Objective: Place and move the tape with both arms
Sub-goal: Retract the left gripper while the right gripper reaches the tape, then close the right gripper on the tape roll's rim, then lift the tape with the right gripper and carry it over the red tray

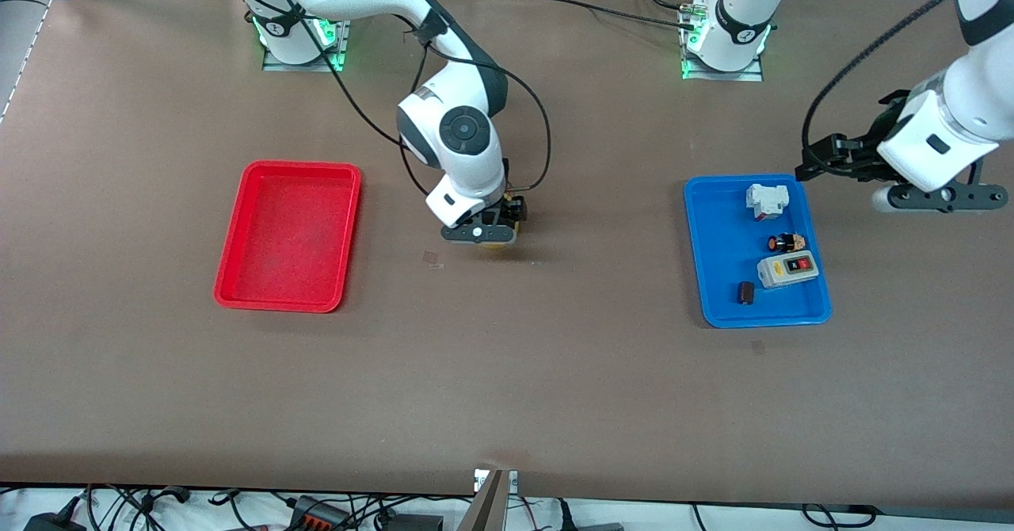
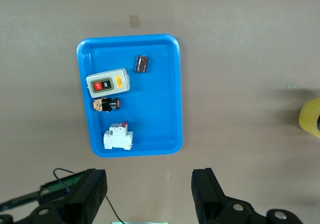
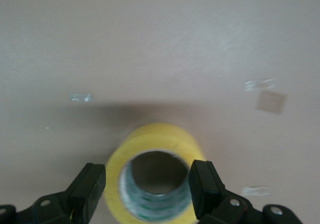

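I need to carry the yellow tape roll over to the red tray, so I should grab it by its ring side with my right gripper next.
The yellow tape roll lies flat on the brown table near its middle, hollow core facing up. My right gripper is open and low over it, one finger on each side of the roll. In the front view the right gripper hides most of the tape. My left gripper is open and empty, up in the air over the table beside the blue tray. The left wrist view shows the left gripper wide open and the tape at the picture's edge.
The blue tray holds a white breaker, a small push button, a grey switch box and a dark cylinder. A red tray lies toward the right arm's end of the table.
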You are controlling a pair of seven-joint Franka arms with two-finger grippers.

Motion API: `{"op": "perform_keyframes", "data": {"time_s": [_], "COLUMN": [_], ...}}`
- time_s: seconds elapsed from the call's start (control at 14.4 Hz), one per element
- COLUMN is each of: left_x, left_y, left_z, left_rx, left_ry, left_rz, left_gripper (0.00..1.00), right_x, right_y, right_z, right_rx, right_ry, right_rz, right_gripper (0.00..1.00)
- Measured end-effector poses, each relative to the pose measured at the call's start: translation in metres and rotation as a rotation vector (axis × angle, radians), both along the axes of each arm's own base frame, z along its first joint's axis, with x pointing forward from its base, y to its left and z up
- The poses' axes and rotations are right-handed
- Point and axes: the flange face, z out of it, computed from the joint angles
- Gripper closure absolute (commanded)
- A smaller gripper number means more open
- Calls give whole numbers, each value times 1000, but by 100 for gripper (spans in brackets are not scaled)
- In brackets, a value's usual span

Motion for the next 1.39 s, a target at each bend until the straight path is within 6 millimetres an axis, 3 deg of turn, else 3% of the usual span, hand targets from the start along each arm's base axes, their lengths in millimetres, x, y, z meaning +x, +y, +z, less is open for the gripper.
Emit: {"op": "perform_keyframes", "data": {"time_s": [0.28, 0.62, 0.69, 0.83, 0.97, 1.18, 1.39], "left_x": [-6, -7, -7, -7, -6, -7, -8], "left_y": [4, 3, 3, 9, 24, 34, 31], "left_z": [1, 1, 1, 2, 5, 9, 9], "left_rx": [-1, -5, -5, -5, -7, -9, -10], "left_ry": [-2, 2, 2, 1, -5, -13, -14], "left_rz": [-5, -11, -11, 0, 23, 38, 34], "left_gripper": [0, 0, 0, 0, 0, 0, 0], "right_x": [-15, -23, -23, -22, -22, -21, -14], "right_y": [35, 41, 41, 42, 42, 42, 38], "right_z": [-19, -52, -53, -51, -50, -50, -41], "right_rx": [-10, -55, -56, -53, -56, -60, -66], "right_ry": [-24, -21, -20, -23, -28, -33, -41], "right_rz": [18, 49, 49, 49, 53, 58, 47], "right_gripper": [2, 5, 16, 57, 84, 99, 100]}}
